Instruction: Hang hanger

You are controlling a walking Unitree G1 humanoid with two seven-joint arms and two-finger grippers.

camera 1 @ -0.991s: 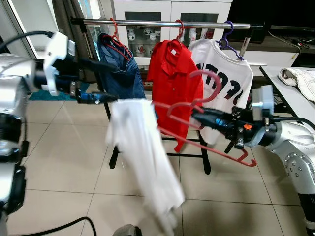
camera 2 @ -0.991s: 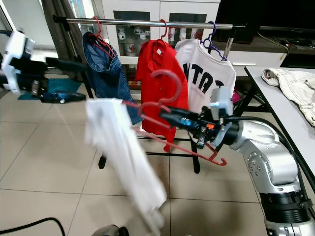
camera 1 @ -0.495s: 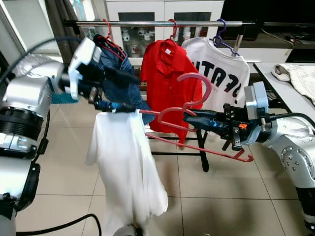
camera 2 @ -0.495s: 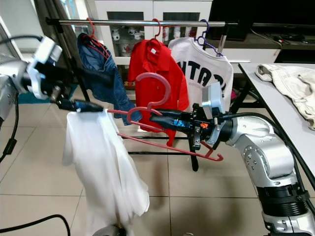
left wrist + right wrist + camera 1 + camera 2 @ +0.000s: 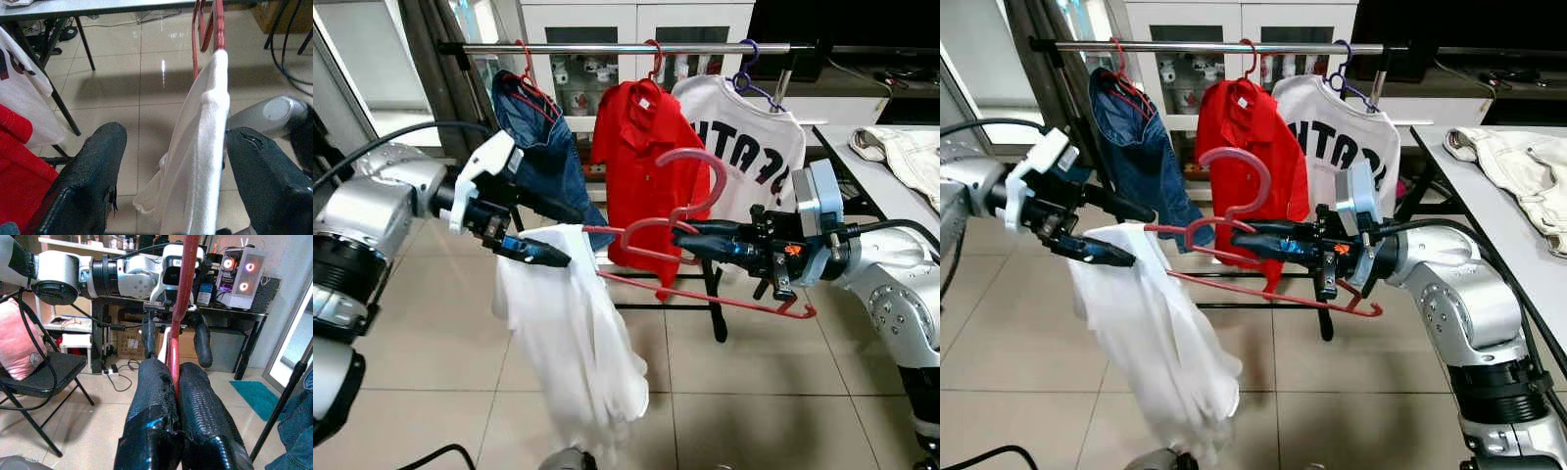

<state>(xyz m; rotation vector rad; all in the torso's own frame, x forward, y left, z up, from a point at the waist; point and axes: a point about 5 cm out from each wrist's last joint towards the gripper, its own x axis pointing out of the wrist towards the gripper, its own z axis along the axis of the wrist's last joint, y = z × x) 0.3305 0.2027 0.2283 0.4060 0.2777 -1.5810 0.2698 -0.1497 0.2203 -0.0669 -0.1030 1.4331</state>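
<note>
The shirt's narrow fold by its shoulder over the hanger's end stands up while the shirt's body hangs slack below, so the robot's left gripper will grab the shirt there next.
A red hanger hangs in mid-air in front of the clothes rail, its hook pointing up. My right gripper is shut on the hanger's neck, seen close in the right wrist view. A white shirt drapes from the hanger's left end and hangs toward the floor. My left gripper is open, one finger above and one below the shirt's shoulder. In the left wrist view the shirt runs between the spread fingers without being pinched.
On the rail hang a denim garment, a red polo and a white printed T-shirt on a purple hanger. A grey table with a cream garment stands at the right. Tiled floor lies below.
The swinging white shirt has settled and hangs more steadily. My left gripper has dropped lower, beside the shirt's shoulder. The right gripper keeps its hold on the hanger.
</note>
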